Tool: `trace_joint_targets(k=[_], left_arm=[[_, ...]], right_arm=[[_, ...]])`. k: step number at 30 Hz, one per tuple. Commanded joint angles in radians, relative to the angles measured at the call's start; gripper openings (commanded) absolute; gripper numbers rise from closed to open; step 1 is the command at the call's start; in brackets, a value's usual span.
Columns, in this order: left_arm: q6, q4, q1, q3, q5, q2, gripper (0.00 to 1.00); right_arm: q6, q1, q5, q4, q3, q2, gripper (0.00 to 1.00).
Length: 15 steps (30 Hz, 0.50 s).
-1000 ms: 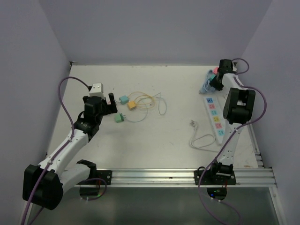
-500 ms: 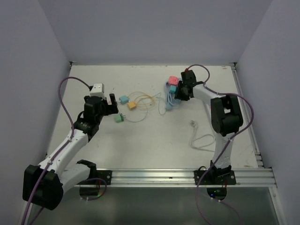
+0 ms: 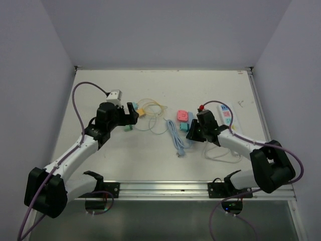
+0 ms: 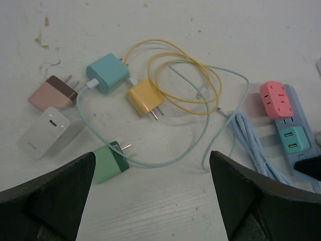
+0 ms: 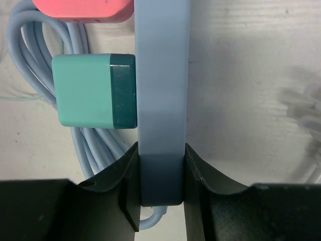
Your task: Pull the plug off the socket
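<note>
The teal plug (image 3: 184,127) needs to come off the socket, so my left gripper should next grab it by the opposite sides of its outer body and pull.
A light blue socket strip (image 5: 161,75) carries a teal plug (image 5: 93,90) and a pink plug (image 5: 83,10) on its side. My right gripper (image 5: 161,175) is shut on the strip's cable end, jaws pressed against both of its faces. From above, the right gripper (image 3: 193,131) holds the strip mid-table, with the pink plug (image 3: 182,116) and the teal plug (image 3: 184,127) facing left. My left gripper (image 3: 131,113) hovers open over loose chargers, to the left of the strip (image 4: 301,125). In its view the pink plug (image 4: 276,99) and the teal plug (image 4: 292,139) sit at the right edge.
Loose chargers lie below the left gripper (image 4: 153,201): cyan (image 4: 107,73), yellow (image 4: 144,98), brown-pink (image 4: 52,93), white (image 4: 47,131), green (image 4: 110,161), with a yellow cable (image 4: 185,75). The strip's blue cord (image 3: 176,138) trails forward. A white power strip (image 3: 226,114) and white cord (image 3: 220,152) lie right.
The right arm has carried the blue strip with its plugs from the far right corner to mid-table. The left gripper has shifted right and slightly forward, staying open.
</note>
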Motion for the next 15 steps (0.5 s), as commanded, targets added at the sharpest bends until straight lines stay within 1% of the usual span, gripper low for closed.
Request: trace_joint_targets(k=[1, 2, 5, 11, 15], left_arm=[[-0.133, 0.053, -0.026, 0.080, 0.128, 0.040, 0.99], [-0.155, 0.068, -0.033, 0.106, 0.158, 0.053, 0.99], [-0.236, 0.108, -0.079, 0.161, 0.184, 0.118, 0.99], [-0.378, 0.081, -0.214, 0.321, 0.188, 0.273, 0.99], [-0.462, 0.082, -0.287, 0.367, 0.166, 0.382, 0.97]], right_arm=[[0.071, -0.008, -0.026, 0.154, -0.064, -0.102, 0.00], [0.071, -0.008, -0.042, 0.164, -0.086, -0.125, 0.00], [0.055, -0.008, -0.080, 0.184, -0.113, -0.163, 0.00], [0.031, -0.008, -0.125, 0.220, -0.124, -0.212, 0.00], [0.041, -0.008, -0.148, 0.237, -0.126, -0.209, 0.00]])
